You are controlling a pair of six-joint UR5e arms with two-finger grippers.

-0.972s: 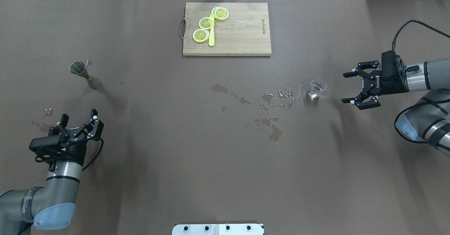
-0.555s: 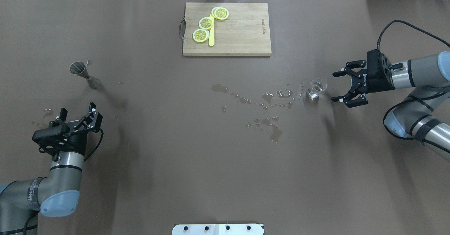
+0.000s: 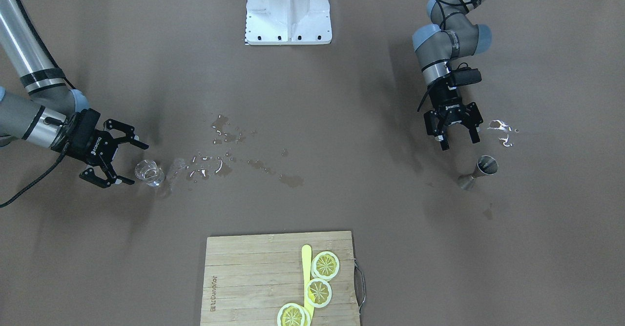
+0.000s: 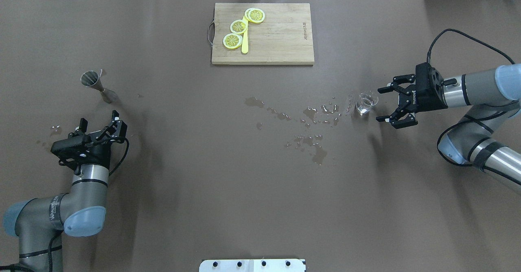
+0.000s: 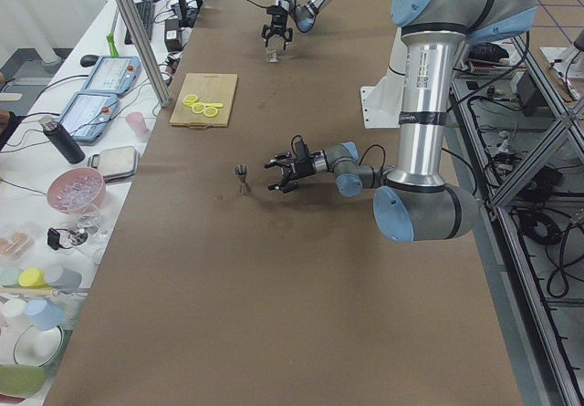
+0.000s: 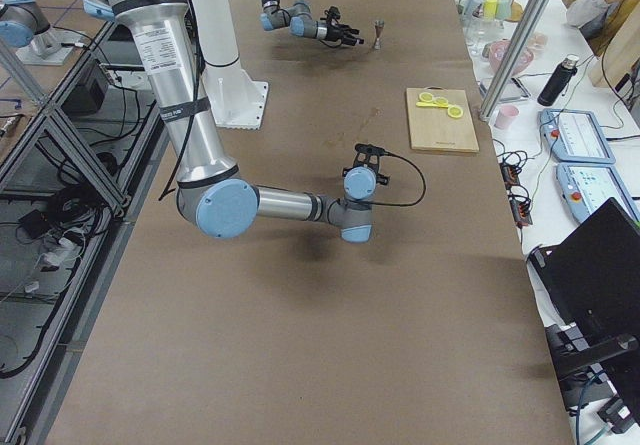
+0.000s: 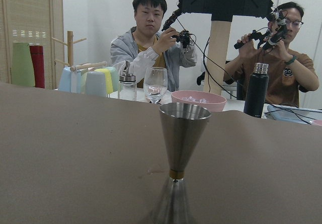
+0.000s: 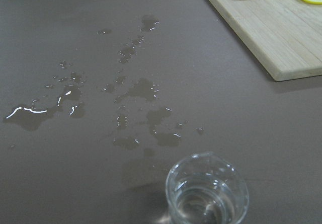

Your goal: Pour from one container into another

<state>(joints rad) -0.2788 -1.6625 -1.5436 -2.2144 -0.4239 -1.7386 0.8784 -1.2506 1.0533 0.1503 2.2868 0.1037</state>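
My left gripper grabs the steel jigger by its narrow middle (image 7: pixel 176 174) next, since the jigger flares into sloping cones above and below.
The clear glass tumbler (image 4: pixel 366 102) stands upright on the right side of the table with a little liquid in it, and fills the bottom of the right wrist view (image 8: pixel 207 194). My right gripper (image 4: pixel 379 104) is open just to its right, its fingertips level with the glass's edge and nothing held. The steel jigger (image 4: pixel 99 86) stands upright at the far left, centred in the left wrist view (image 7: pixel 180 168). My left gripper (image 4: pixel 99 119) is open a short way in front of it, pointing at it and apart from it.
Spilled water (image 4: pixel 313 117) spreads in puddles left of the tumbler toward the table's middle. A wooden cutting board (image 4: pixel 276 36) with lemon slices (image 4: pixel 238 26) and a yellow knife lies at the back centre. Small wet spots (image 4: pixel 55 130) lie left of my left gripper.
My right gripper has moved left, close up to the tumbler. My left gripper has moved forward and slightly right, toward the jigger. Both have stayed open.
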